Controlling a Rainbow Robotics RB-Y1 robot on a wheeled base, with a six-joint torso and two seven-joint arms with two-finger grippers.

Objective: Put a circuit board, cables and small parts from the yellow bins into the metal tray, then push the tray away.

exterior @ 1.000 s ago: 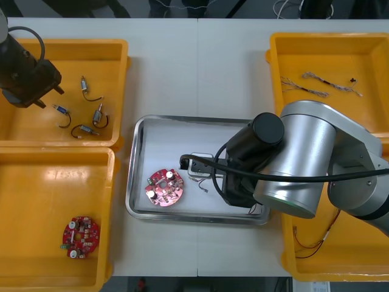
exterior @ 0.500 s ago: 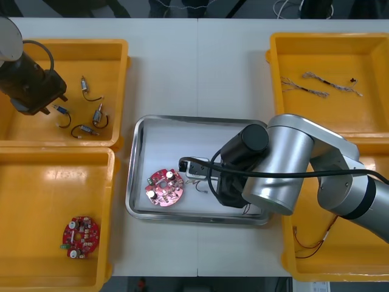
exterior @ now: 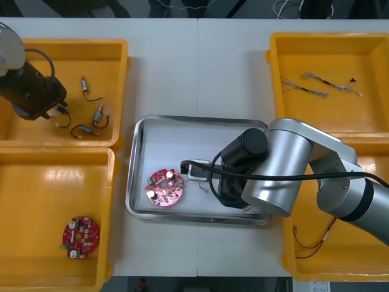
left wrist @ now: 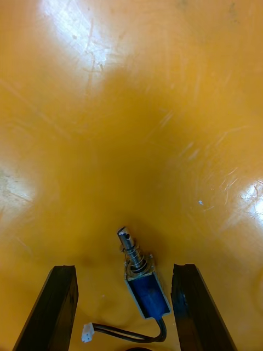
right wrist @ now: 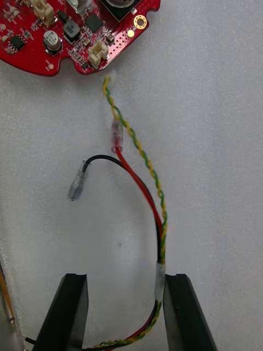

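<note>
The small metal part needs to go into the metal tray. My left gripper should grab it by its blue body [exterior: 62, 110] [left wrist: 148, 294] next, then put it there.
In the right wrist view my right gripper [right wrist: 125, 279] stands open low over the white floor of the metal tray [exterior: 138, 159]. A cable of red, black and yellow-green strands [right wrist: 143, 189] lies loose between its fingers, close to one finger [right wrist: 183, 312]. The cable's tip reaches a round red circuit board [right wrist: 76, 33], which also lies in the tray [exterior: 164, 187]. My right arm [exterior: 273, 176] covers the tray's right half. My left gripper [left wrist: 124, 274] is open in the far left yellow bin [exterior: 115, 48], with a blue-bodied small metal part [left wrist: 145, 285] between its fingers.
Three more small metal parts [exterior: 97, 115] lie in the same far left bin. A second circuit board [exterior: 81, 236] sits in the near left bin. Twisted cables [exterior: 316, 85] lie in the far right bin, and a red cable [exterior: 313, 242] in the near right bin.
My right gripper has opened and let go of the cable, which now rests in the tray. My left gripper has shifted slightly over the small part in the bin.
</note>
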